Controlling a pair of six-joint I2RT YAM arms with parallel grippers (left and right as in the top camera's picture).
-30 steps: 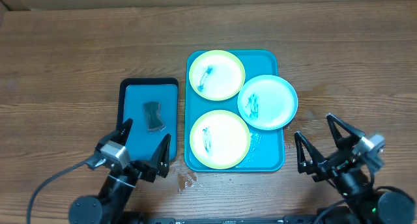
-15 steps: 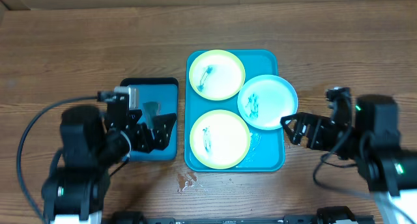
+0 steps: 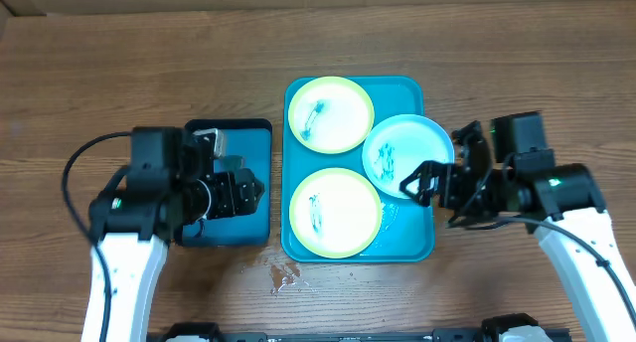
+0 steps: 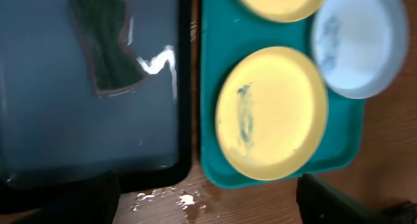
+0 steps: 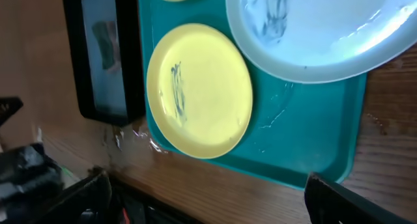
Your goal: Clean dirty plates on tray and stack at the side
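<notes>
My left gripper should grab the dark sponge by its narrow middle (image 4: 105, 43) next, so its wide ends stay free to clean the dirty plates.
The turquoise tray (image 3: 407, 241) holds three smeared plates: a yellow-green one at the back (image 3: 330, 113), a light blue one (image 3: 407, 155) overhanging the right rim, and a yellow-green one at the front (image 3: 335, 212). The front plate shows in the left wrist view (image 4: 272, 112) and the right wrist view (image 5: 199, 90). My left gripper (image 3: 241, 191) is open and empty above the small tray. My right gripper (image 3: 429, 188) is open and empty at the big tray's right edge, by the blue plate (image 5: 313, 28).
A smaller black-rimmed blue tray (image 3: 227, 229) lies left of the big tray and holds a dark sponge (image 4: 104, 43). A small puddle of water (image 3: 285, 275) lies on the wooden table near the front edge, between the trays.
Both arms have risen from the front edge and moved in. The left gripper came over the small tray; the right gripper came to the big tray's right edge. The plates have not moved.
</notes>
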